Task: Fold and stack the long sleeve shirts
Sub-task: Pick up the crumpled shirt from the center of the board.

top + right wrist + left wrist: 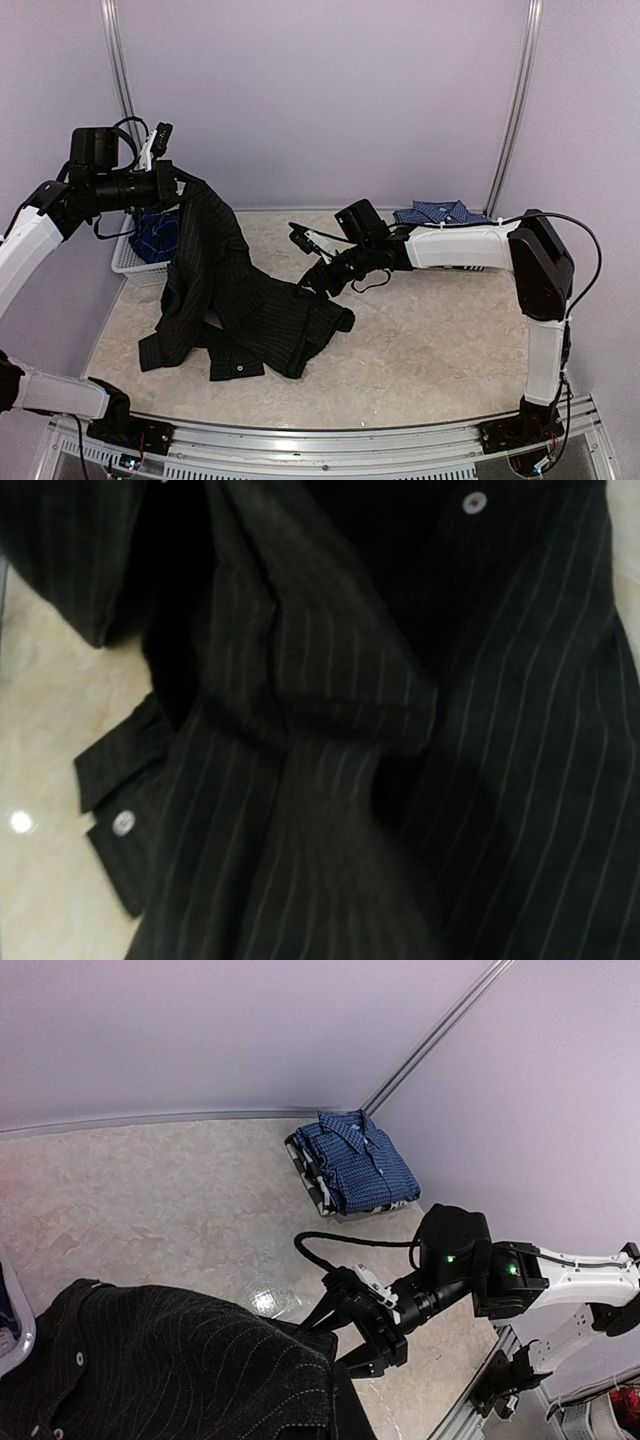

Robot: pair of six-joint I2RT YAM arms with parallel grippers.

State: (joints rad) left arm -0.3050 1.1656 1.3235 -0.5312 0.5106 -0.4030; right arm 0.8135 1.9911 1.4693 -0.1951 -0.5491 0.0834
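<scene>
I need to spread the black shirt flat for folding, so next I should grab the black pinstriped shirt's free edge (305, 292) with my right gripper, opposite my left gripper.
The black pinstriped shirt (235, 300) hangs from my raised left gripper (183, 186), which is shut on its upper edge; the lower half lies crumpled on the table. In the left wrist view the shirt (160, 1360) fills the bottom and my own fingers are hidden. My right gripper (312, 280) is low at the shirt's right edge. The left wrist view shows it (342, 1345) with its fingers spread apart at the cloth's edge. In the right wrist view the shirt (330, 730) fills the frame and hides the fingers. A folded blue checked shirt (440, 212) lies at the back right, also in the left wrist view (355, 1160).
A white lattice basket (130, 262) stands at the left edge of the table with blue cloth (157, 236) in it; its rim shows in the left wrist view (15, 1338). The marbled tabletop (440, 330) ends at a metal rail in front. Walls close the back.
</scene>
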